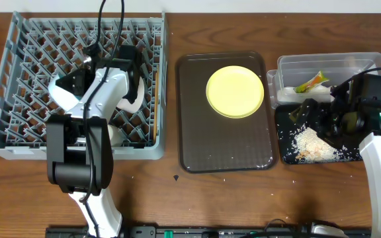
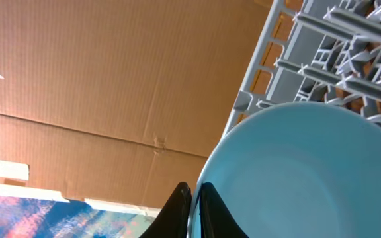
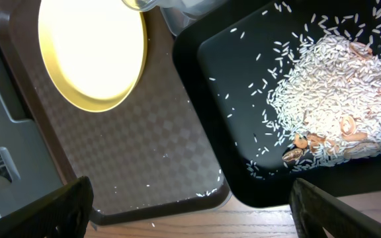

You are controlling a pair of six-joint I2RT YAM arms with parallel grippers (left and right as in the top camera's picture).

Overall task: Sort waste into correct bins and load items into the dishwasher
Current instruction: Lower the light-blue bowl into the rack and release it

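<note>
The light blue bowl still has its whole side above the tips of the rack's pegs, so it is too early to release. My left gripper should keep holding the bowl and move about 6 cm to the right and about 5 cm outward first, then let go of it among the pegs.
My left gripper [image 2: 194, 208] is shut on the rim of the light blue bowl [image 2: 309, 172], held tilted over the grey dish rack [image 2: 336, 53]. In the overhead view this arm [image 1: 129, 66] is above the rack [image 1: 18, 79] and the bowl [image 1: 61, 94] shows beside it. Chopsticks [image 1: 156, 99] lie along the rack's right side. The yellow plate [image 1: 235, 91] sits on the brown tray. My right gripper [image 3: 190, 211] is open and empty above the black tray [image 3: 243, 73], which holds rice scraps [image 3: 336, 86]. The wrapper [image 1: 311, 82] lies in the clear tub [image 1: 329, 63].
The dark brown serving tray [image 1: 223, 145] lies between the rack and the bins, with a few rice grains on it [image 3: 204, 193]. A white shape [image 1: 114, 137] sits in the rack under my left arm. Cardboard stands beyond the rack's edge [image 2: 111, 79].
</note>
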